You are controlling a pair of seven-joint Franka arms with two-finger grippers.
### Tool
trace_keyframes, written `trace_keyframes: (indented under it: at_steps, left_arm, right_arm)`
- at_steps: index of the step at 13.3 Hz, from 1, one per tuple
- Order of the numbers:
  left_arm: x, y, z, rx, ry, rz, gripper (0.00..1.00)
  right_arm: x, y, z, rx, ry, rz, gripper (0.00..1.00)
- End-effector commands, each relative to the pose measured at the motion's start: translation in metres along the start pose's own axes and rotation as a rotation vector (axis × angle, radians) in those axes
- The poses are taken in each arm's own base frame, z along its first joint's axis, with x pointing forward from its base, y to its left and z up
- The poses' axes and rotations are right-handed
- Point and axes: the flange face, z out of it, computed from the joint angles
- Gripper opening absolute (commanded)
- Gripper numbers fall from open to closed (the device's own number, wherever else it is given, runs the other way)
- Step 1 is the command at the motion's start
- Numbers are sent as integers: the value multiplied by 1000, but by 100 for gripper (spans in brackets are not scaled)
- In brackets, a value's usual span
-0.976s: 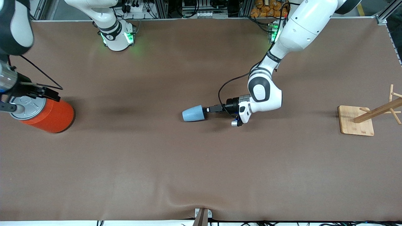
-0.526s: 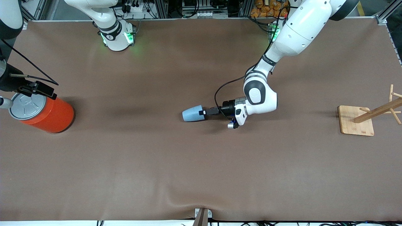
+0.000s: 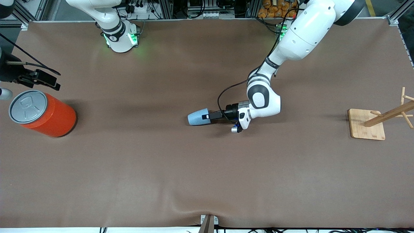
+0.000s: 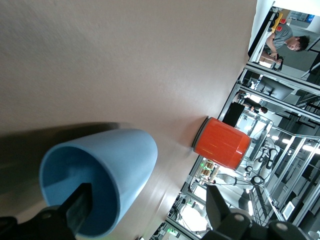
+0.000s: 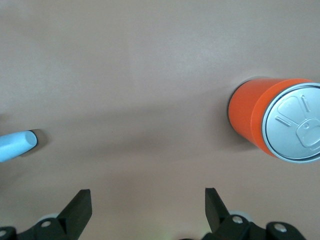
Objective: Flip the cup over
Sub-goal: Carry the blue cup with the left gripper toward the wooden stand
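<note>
The light-blue cup [image 3: 196,118] needs to be flipped upright. My left gripper should grab the cup next by the rim of its opening [image 3: 207,116] to do that.
The light-blue cup [image 3: 196,118] lies on its side in the middle of the table, its mouth toward the left arm's end. My left gripper [image 3: 207,116] is low at the cup's mouth and open. In the left wrist view, one finger [image 4: 79,206] reaches inside the cup [image 4: 117,162] and the other finger [image 4: 220,209] is outside it, so part of the cup wall lies between them; the left gripper [image 4: 150,206] is not closed on it. My right gripper [image 3: 43,80] hangs open and empty above the table beside the orange can, at the right arm's end.
A big orange can [image 3: 43,113] with a grey pull-tab lid stands upright at the right arm's end; it also shows in the right wrist view [image 5: 275,120]. A wooden rack [image 3: 367,124] on a square base stands at the left arm's end.
My left gripper has slid toward the cup, and one finger now reaches into its mouth. My right gripper has moved off the orange can's lid, toward the robots' bases.
</note>
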Motion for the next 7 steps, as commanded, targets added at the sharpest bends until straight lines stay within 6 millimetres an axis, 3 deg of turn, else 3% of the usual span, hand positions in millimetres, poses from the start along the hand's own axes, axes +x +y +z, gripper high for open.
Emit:
trace_keyframes:
  at_steps: [1, 4, 5, 7]
  left_arm:
    - [1, 1, 10, -14, 19, 6, 82]
    - [4, 0, 7, -13, 24, 28, 12]
    - [4, -3, 8, -10, 22, 26, 0]
    - [4, -5, 9, -9, 21, 26, 0]
  right_arm:
    - [-2, 17, -10, 9, -3, -38, 100]
    - [-3, 49, -10, 15, -10, -59, 100]
    - [-4, 58, -11, 17, -10, -87, 100]
    - [-4, 63, -12, 17, -8, -95, 100]
